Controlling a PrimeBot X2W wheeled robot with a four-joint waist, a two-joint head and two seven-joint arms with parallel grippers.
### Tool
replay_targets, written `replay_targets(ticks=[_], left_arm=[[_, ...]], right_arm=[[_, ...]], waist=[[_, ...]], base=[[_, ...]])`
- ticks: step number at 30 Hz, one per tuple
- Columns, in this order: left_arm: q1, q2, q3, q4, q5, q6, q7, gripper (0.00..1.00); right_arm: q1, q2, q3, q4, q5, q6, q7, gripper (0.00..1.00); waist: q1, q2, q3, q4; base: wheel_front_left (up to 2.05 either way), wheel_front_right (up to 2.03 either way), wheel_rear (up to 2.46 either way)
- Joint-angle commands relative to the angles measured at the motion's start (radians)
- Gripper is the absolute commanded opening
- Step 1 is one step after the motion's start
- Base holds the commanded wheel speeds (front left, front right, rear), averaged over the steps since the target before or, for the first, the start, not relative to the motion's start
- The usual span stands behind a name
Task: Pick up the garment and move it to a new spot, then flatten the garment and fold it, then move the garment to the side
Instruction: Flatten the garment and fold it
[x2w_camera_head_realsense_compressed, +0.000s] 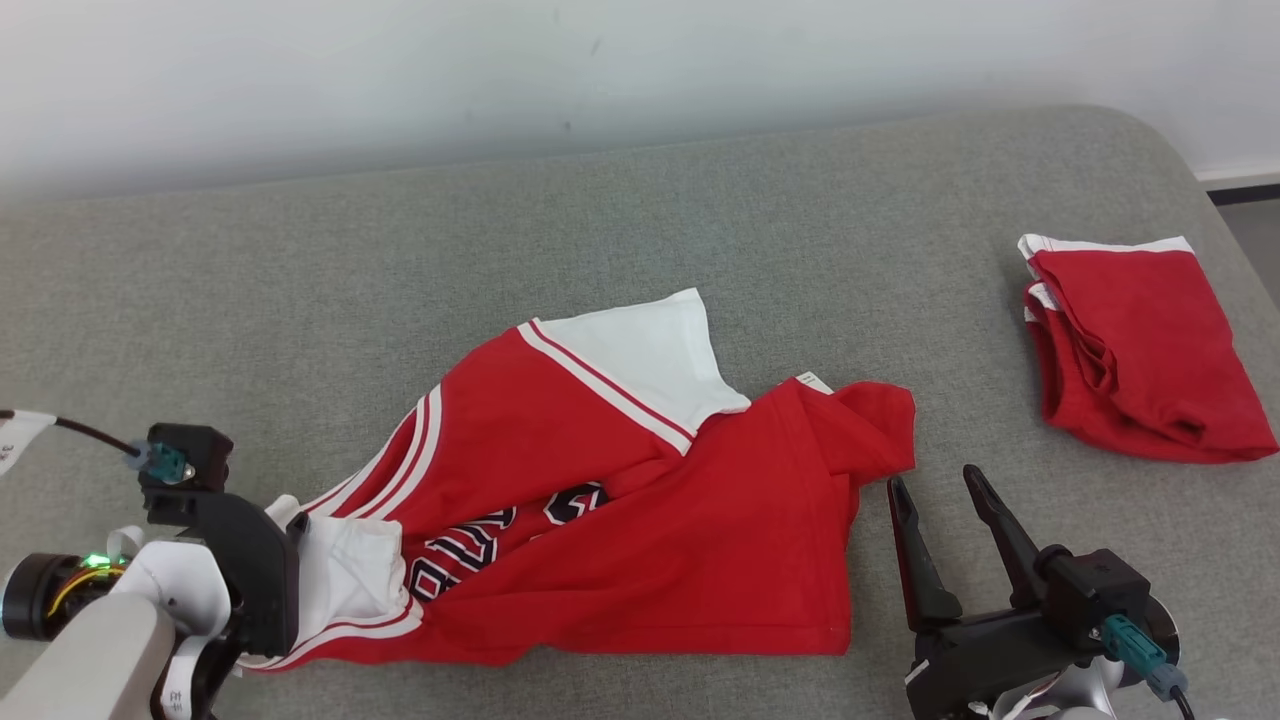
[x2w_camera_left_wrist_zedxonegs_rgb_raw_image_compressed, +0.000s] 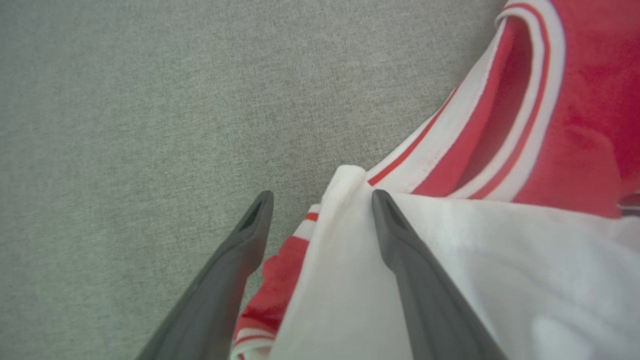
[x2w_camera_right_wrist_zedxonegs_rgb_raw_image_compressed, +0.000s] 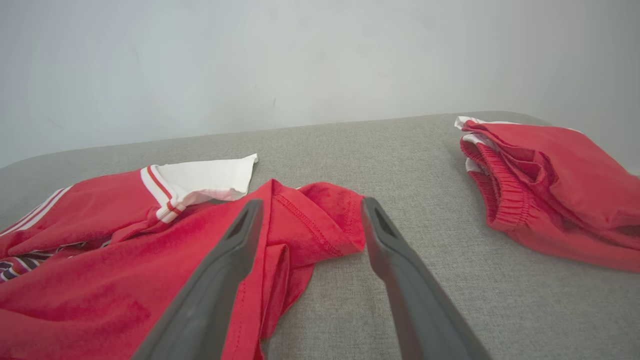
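Observation:
My left gripper will next pinch the jersey by its white sleeve fold (x2w_camera_head_realsense_compressed: 286, 511) to pick the jersey up. That part stands up in a fold, while the red body (x2w_camera_head_realsense_compressed: 696, 558) lies slack.
The garment (x2w_camera_head_realsense_compressed: 620, 510) is a red jersey with white sleeves and striped trim, lying crumpled across the middle of the grey surface. My left gripper (x2w_camera_left_wrist_zedxonegs_rgb_raw_image_compressed: 322, 197) is open at the jersey's near left end; a white sleeve (x2w_camera_left_wrist_zedxonegs_rgb_raw_image_compressed: 450, 260) lies loosely between and under its fingers, not pinched. In the head view that left gripper's dark body (x2w_camera_head_realsense_compressed: 240, 560) sits over the white sleeve. My right gripper (x2w_camera_head_realsense_compressed: 935, 485) is open just right of the jersey's red hem (x2w_camera_right_wrist_zedxonegs_rgb_raw_image_compressed: 320, 220), holding nothing.
A second red garment with white trim (x2w_camera_head_realsense_compressed: 1130, 350) lies folded at the right, also seen in the right wrist view (x2w_camera_right_wrist_zedxonegs_rgb_raw_image_compressed: 550, 180). The grey cushioned surface (x2w_camera_head_realsense_compressed: 700, 220) ends at a white wall behind and rounds off at the far right corner.

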Motion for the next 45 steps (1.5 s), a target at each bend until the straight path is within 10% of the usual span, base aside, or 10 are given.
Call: replay_targets(ticks=[1,6,8,12,22,35,45], left_arm=[[-0.018,0.006,-0.001,0.001,-0.013,-0.003,0.013,1.0],[-0.039,0.016,-0.01,-0.009,-0.001,-0.009,0.033,0.87],[-0.047,0.016,-0.017,-0.012,-0.002,-0.012,0.042,0.47],[-0.049,0.013,-0.02,-0.012,-0.008,-0.007,0.052,0.11],[-0.02,0.001,-0.016,-0.048,-0.002,0.023,0.018,0.0],[0.106,-0.063,-0.033,-0.194,0.054,0.127,-0.153,0.0],[0.086,-0.119,-0.054,-0.161,0.042,0.109,-0.193,0.0]], right_arm=[[-0.012,0.0,0.0,-0.002,-0.001,-0.002,0.002,1.0],[-0.012,0.0,-0.004,-0.003,0.004,-0.002,-0.003,1.0],[-0.013,0.0,-0.005,-0.002,0.005,-0.002,-0.005,1.0],[-0.015,0.0,-0.006,0.002,0.009,-0.002,-0.008,1.0],[0.0,-0.012,-0.002,-0.017,-0.005,-0.002,0.028,1.0],[0.223,-0.115,0.045,-0.249,0.051,-0.002,0.453,1.0],[0.194,-0.064,0.056,-0.248,-0.022,-0.002,0.514,1.0]], waist=[[-0.0001,0.0,0.007,-0.005],[-0.0001,0.0,0.016,-0.009],[-0.0001,0.0,0.018,-0.009],[-0.0001,0.0,0.019,-0.007],[-0.0001,0.0,0.019,0.01],[-0.0001,0.0,0.041,0.064],[-0.0001,0.0,0.046,0.095]], base=[[0.0,0.0,0.0],[0.0,0.0,0.0],[0.0,0.0,0.0],[0.0,0.0,0.0],[0.0,0.0,0.0],[0.0,0.0,0.0],[0.0,0.0,0.0]])
